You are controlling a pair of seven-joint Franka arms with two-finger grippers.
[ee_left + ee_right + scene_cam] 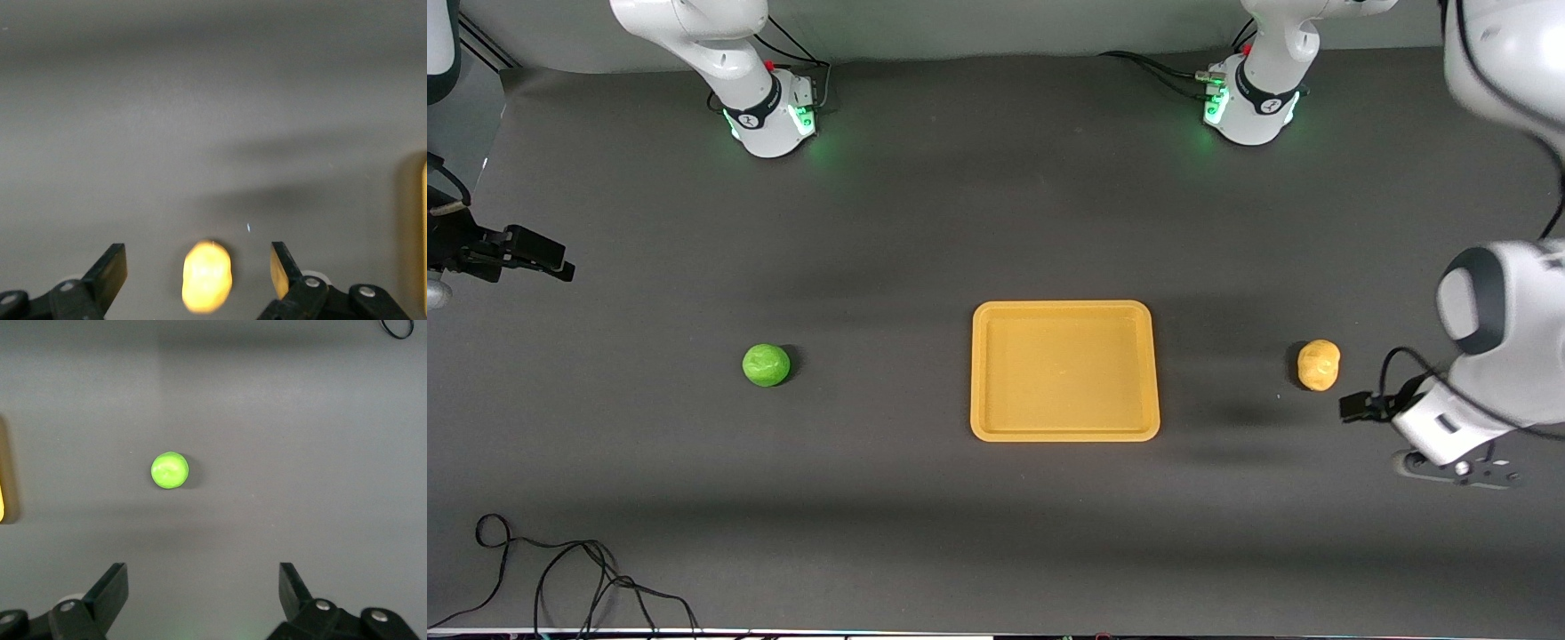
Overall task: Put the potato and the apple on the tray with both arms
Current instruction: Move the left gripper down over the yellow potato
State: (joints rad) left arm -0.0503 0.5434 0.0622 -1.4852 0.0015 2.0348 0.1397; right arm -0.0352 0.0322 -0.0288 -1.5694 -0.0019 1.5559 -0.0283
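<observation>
Next, my left gripper grips the potato by its rounded sides to place the potato [1319, 364] on the tray [1063, 427].
The orange-yellow tray [1063, 427] lies mid-table and holds nothing. The green apple [766, 365] sits on the table toward the right arm's end. The tan-yellow potato [1319, 364] sits toward the left arm's end. My left gripper [1357, 407] is open, close beside the potato; in the left wrist view the potato [207, 277] lies between the spread fingers of the gripper [197, 249], untouched. My right gripper [541, 254] is open and empty, up over the table's edge at the right arm's end. Its wrist view shows the gripper [203, 569] well off from the apple [169, 470].
A loose black cable [569, 569] lies near the table's front edge at the right arm's end; a loop of it shows in the right wrist view [398, 328]. The tray's rim shows at the edge of both wrist views [423, 227] [2, 500].
</observation>
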